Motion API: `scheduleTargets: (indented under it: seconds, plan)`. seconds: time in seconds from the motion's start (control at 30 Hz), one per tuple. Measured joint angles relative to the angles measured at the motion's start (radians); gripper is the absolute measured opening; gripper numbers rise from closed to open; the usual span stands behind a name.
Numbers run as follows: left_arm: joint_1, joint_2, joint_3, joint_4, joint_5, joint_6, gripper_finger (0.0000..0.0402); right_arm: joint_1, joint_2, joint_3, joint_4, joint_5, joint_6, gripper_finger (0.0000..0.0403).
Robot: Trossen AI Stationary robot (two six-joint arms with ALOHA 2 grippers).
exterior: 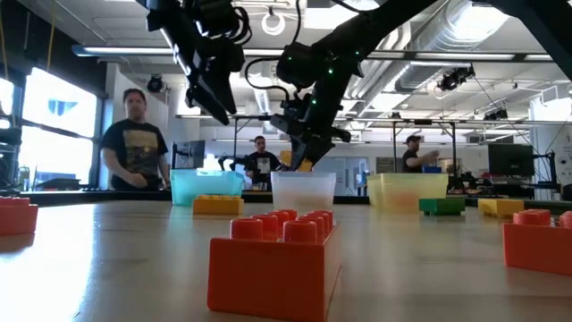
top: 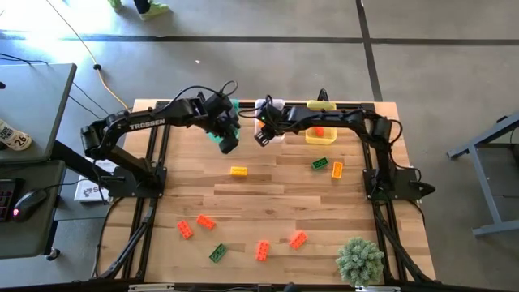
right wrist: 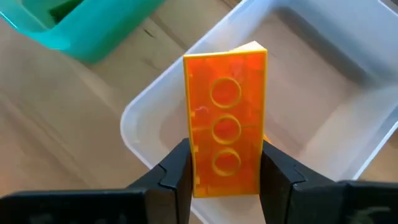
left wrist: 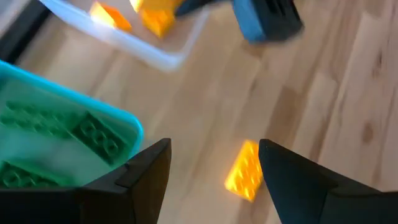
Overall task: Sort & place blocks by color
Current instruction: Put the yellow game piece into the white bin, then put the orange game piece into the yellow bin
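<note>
I need to open my right gripper, as the yellow-orange brick (right wrist: 227, 124) is over the clear bin's bottom, inside the bin's rim, and would lie in the clear bin (right wrist: 323, 118).
My right gripper (right wrist: 225, 180) is shut on a yellow-orange brick (right wrist: 227, 124) above the clear bin (right wrist: 323, 118), at the table's far edge (top: 263, 134). My left gripper (left wrist: 214, 180) is open and empty. It hangs over the table beside the teal bin (left wrist: 68, 134), which holds green bricks. A yellow brick (left wrist: 244, 171) lies flat on the wood below its fingers (top: 238, 171). Other bricks lie flat on the table: a green one (top: 319, 164), a yellow one (top: 337, 169), and several orange-red and green ones near the front edge (top: 262, 250). An orange-red brick (top: 319, 131) sits in the yellow bin. My right gripper pinches the yellow-orange brick by its two long sides, near one end (right wrist: 224, 177). The fingers lie across the brick. The brick is lifted clear above the clear bin's opening and sticks out beyond the fingertips, its hollow underside with three round tubes facing the wrist camera.
Three bins stand in a row at the far edge: teal (top: 233, 108), clear (top: 272, 108), yellow (top: 320, 130). A fuzzy green plant (top: 360, 259) stands at the near right corner. People stand in the room behind the table (exterior: 134, 134). Bare wood lies mid-table.
</note>
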Motion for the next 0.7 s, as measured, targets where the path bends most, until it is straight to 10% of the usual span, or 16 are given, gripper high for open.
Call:
scheduleTargets:
  seconds: [0.37, 0.7]
  plan:
    - [-0.132, 0.000, 0.000, -0.205, -0.001, -0.090, 0.0230, 0.003, 0.003, 0.000, -0.032, -0.012, 0.001, 0.0219]
    - [-0.285, 0.000, 0.000, -0.411, -0.013, -0.033, 0.0230, -0.002, -0.034, 0.000, -0.039, -0.131, -0.044, 0.0230]
